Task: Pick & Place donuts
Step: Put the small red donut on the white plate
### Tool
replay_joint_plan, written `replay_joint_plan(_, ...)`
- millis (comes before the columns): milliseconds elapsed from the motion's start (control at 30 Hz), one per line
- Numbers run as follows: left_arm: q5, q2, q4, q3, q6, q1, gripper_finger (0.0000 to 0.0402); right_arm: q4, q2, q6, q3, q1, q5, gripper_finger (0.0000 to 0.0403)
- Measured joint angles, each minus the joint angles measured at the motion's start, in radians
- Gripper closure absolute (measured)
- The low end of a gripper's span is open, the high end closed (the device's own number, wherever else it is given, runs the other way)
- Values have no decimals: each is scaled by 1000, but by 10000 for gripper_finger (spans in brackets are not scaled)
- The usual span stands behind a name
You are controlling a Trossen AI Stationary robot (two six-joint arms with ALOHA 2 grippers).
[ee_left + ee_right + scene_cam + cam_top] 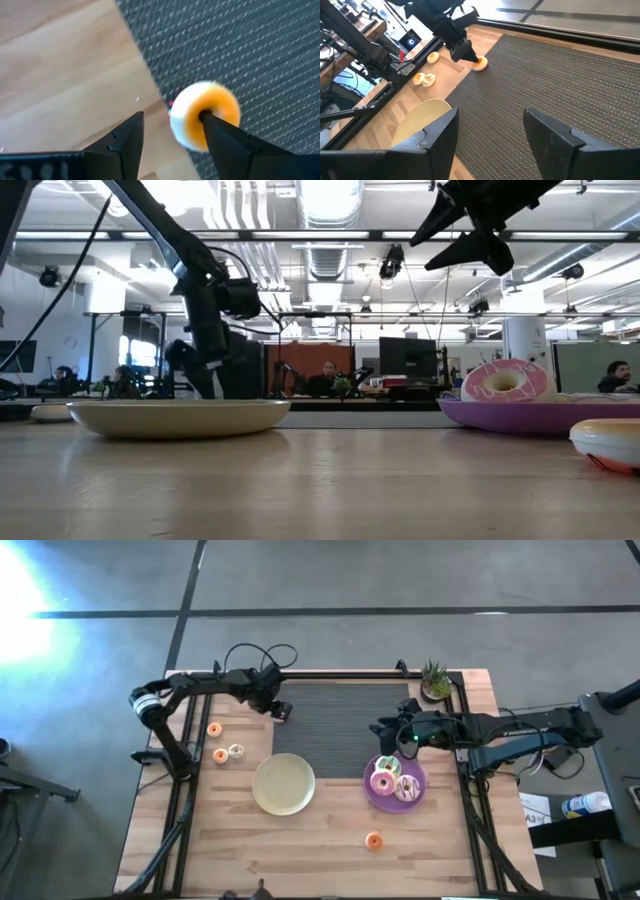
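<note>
The left gripper's fingers are on both sides of the upside-down red donut's white side (pixel 179 118), with one finger down in the hole (pixel 204 114). The left gripper would hold the donut if it closed now, so it needs to close.
My left gripper (pixel 172 116) is open, low over the left edge of the dark mat (pixel 340 725). A small red donut with an orange underside and a white side (pixel 205 122) sits upside down at that mat edge, beside one fingertip. The right wrist view shows the same donut (pixel 480 63) under the left gripper. My right gripper (pixel 491 114) is open and empty, hovering over the mat's right part by the purple plate (pixel 415 772). On that plate lie a pink donut (pixel 382 782), a white-pink donut (pixel 407 789) and a green one (pixel 390 765). My left gripper has one fingertip (pixel 206 120) at the hole of the upside-down red donut (pixel 220 107), coming from above. The other finger stands clear of it over the wood. I cannot tell whether the fingertip touches the donut.
The cream-yellow plate (pixel 284 784) lies on the wood near the mat's front-left corner. Three tiny donuts (pixel 214 729), (pixel 220 755), (pixel 237 750) lie left of it, and an orange one (pixel 373 840) sits near the front edge. A potted plant (pixel 435 680) stands at the far right corner.
</note>
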Motion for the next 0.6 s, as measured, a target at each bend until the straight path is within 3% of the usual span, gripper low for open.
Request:
replay_joint_plan(167,2,13,53,0,0,1,260,0,-2,0,0,0,0,188)
replay_joint_plan(467,5,17,63,-3,16,1,387,-1,-1,0,0,0,0,188)
replay_joint_plan(600,19,17,63,-6,20,1,400,0,-1,3,-1,0,-11,188)
